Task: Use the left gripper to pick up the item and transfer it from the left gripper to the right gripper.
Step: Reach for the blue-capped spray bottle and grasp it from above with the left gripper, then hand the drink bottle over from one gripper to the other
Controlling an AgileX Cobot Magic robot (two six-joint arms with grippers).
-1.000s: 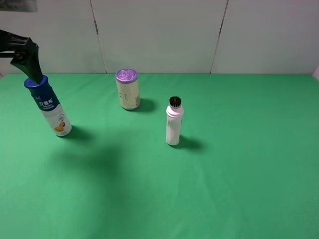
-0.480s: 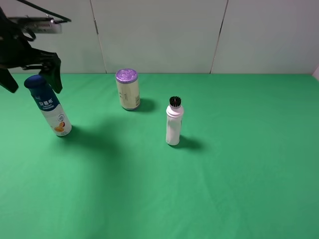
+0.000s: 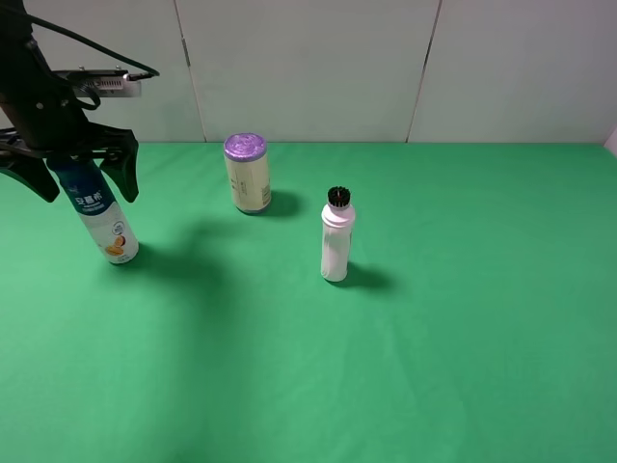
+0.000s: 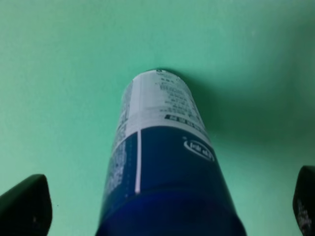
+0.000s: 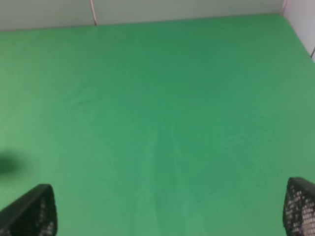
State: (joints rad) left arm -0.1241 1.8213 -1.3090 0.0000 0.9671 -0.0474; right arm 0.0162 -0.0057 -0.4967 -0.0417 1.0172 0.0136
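Note:
The robot's left gripper should close, as the fingers reach down on either side of its dark blue label [image 3: 88,189], above the white body [image 3: 111,234]. Closing now would hold the bottle.
The item [image 3: 101,217] is a tall bottle with a dark blue upper label and a white lower body. It stands slightly tilted on the green table at the far left. My left gripper [image 3: 85,188] is open, its splayed fingers straddling the bottle's top, which they hide. In the left wrist view the item [image 4: 162,162] fills the middle, with one fingertip [image 4: 24,206] at each side, apart from it. My right gripper [image 5: 167,209] is open over bare green cloth; it does not show in the exterior view.
A cream can with a purple lid [image 3: 248,173] stands at the back middle. A slim white bottle with a black cap [image 3: 336,236] stands near the table's centre. A white wall [image 3: 386,58] runs behind the table.
My left gripper has come down from above the bottle's cap and now straddles its upper part, fingers spread. The bottle has not moved.

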